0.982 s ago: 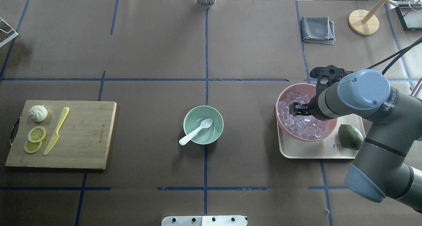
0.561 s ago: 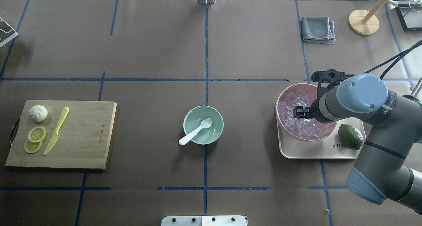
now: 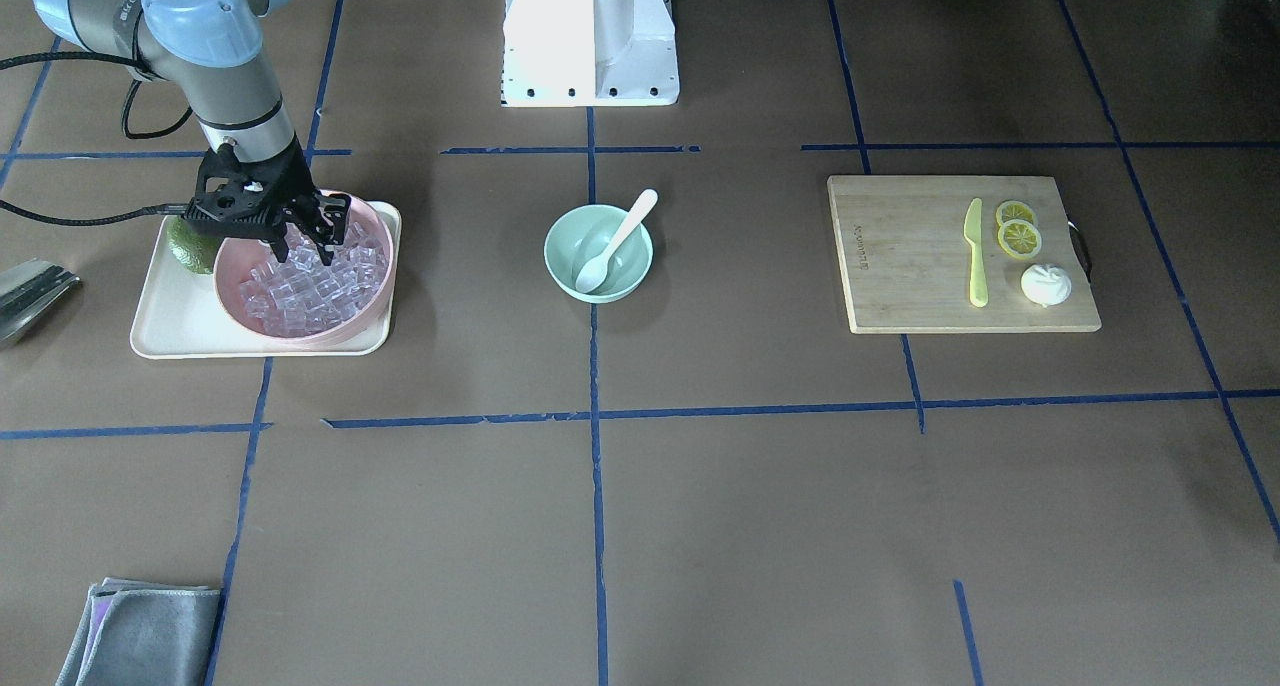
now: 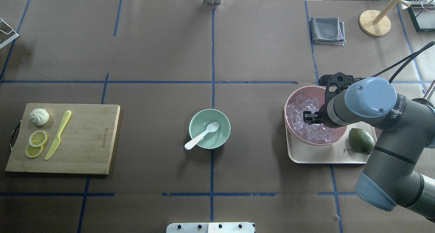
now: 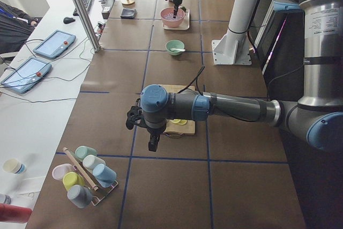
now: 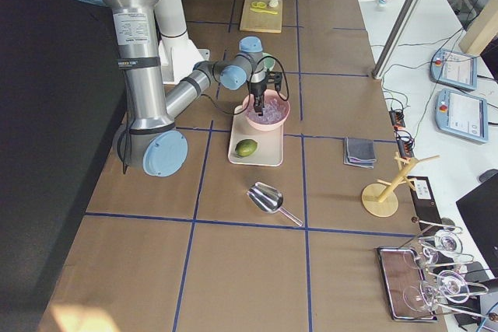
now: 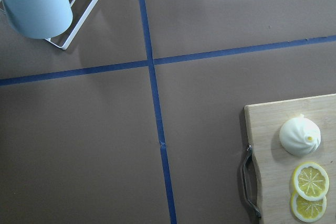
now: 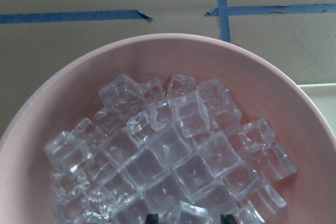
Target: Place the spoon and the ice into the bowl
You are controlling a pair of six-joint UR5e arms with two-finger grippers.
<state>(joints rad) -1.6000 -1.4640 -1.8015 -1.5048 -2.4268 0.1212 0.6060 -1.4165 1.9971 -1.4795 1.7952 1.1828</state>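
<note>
One clear ice cube needs to be pinched by its opposite sides with my right gripper next, to add ice to the mint-green bowl [image 3: 560,263].
The white spoon [image 4: 203,134] lies in the mint-green bowl [image 4: 195,119] at the table's middle, scoop inside and handle over the near-left rim; both also show in the front view, spoon [image 3: 615,241] and bowl [image 3: 560,263]. Many clear ice cubes [image 4: 299,112] fill a larger pink bowl [image 4: 288,105]. My right gripper [image 4: 308,117] is down among the ice [image 8: 168,145], jaws apart, with one cube between the fingertips [image 8: 152,217]. My left gripper [image 5: 153,143] hangs over the table's left end; I cannot tell whether it is open or shut.
The pink bowl stands on a cream tray [image 4: 323,156] beside an avocado [image 4: 361,141]. A cutting board [image 4: 85,138] at the left holds a yellow-green knife [image 4: 58,134], lemon slices and a bun. A grey cloth [image 4: 328,30] and wooden stand [image 4: 374,22] are far right.
My right gripper has sunk a little lower into the ice in the pink bowl. The spoon and the mint-green bowl have not moved.
</note>
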